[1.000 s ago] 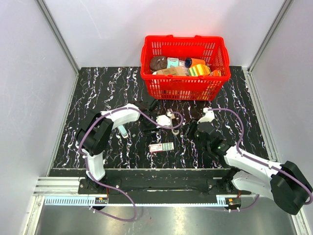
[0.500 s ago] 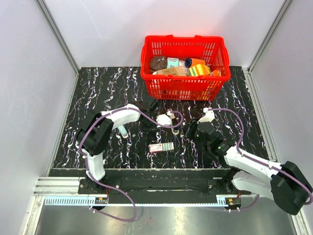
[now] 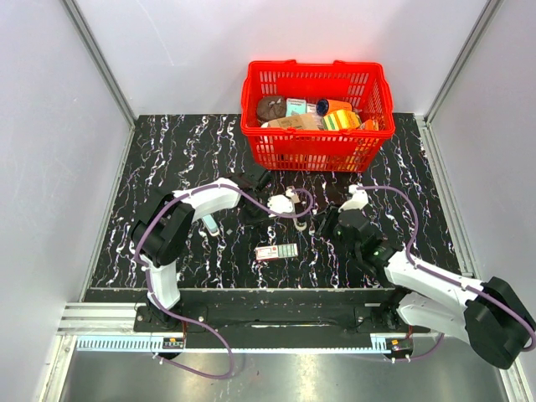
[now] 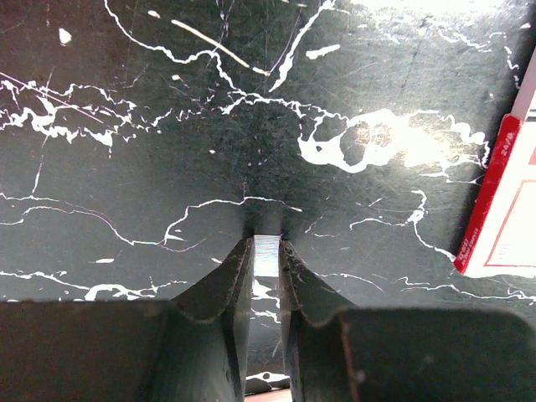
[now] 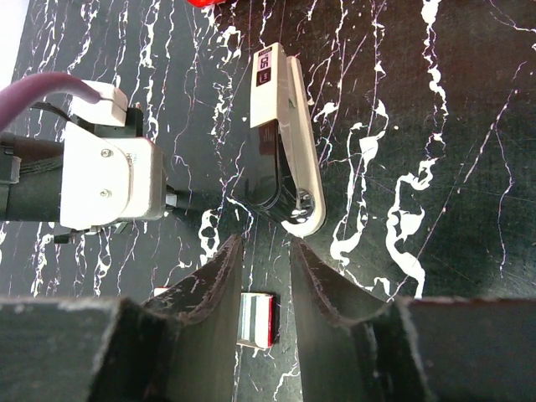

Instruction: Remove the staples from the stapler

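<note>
My left gripper would lift the staple strip [image 4: 266,253] off the black marble table if it went up now, because both fingers are against the staple strip's silvery sides.
The stapler [image 5: 286,126] lies on its side on the black marble table [image 3: 167,159]. It has a pale cream shell with a black inner part and a silvery rivet. In the top view it [image 3: 296,219] sits between the two grippers. My right gripper [image 5: 260,243] is nearly shut and empty, its tips just short of the stapler's hinge end; it also shows in the top view [image 3: 324,222]. My left gripper [image 4: 266,241] is nearly shut on a thin silvery staple strip [image 4: 266,253], tips down at the table. In the top view it [image 3: 258,215] is left of the stapler.
A small red-and-white box [image 3: 276,251] lies near the front; it also shows below my right fingers [image 5: 258,320] and at the left wrist view's right edge [image 4: 502,209]. A red basket [image 3: 318,152] with several items stands behind. A pale blue pill-shaped object [image 3: 211,224] lies left.
My left wrist has shifted slightly to the left. The right arm, stapler and box have not visibly moved.
</note>
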You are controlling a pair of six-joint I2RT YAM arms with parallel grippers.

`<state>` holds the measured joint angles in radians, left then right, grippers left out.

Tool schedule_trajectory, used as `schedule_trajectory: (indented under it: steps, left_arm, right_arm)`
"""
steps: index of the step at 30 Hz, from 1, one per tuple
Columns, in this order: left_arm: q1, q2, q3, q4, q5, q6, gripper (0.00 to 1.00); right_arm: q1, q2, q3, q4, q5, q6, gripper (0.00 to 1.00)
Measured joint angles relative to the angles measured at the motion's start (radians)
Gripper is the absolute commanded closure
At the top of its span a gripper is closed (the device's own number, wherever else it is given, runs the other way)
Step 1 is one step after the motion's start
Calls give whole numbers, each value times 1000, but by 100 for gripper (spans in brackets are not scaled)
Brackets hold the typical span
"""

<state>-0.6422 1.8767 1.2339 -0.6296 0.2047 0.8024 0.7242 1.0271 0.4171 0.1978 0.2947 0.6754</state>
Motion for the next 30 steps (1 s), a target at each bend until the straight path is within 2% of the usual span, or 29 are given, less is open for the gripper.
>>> schedule_trajectory:
  steps: [1,13,19,25,30]
  left_arm:
    - [0,0,1,0,0,-5,100]
    - [-16,-5,77,-32,58,-135,100]
    - [-13,-105,133,-47,142,-257,100]
    - [32,-267,177,-35,338,-440,100]
    - [137,-405,143,108,541,-680,100]
  right_arm:
    - [0,-2,-2,0,0,0,65]
    - [0,-35,-19,0,0,0,65]
    - [0,-51,-19,-1,-11,-10,60]
    - [-1,-89,82,-121,-75,-53,54]
    - [-2,-164,223,-169,-153,-71,44]
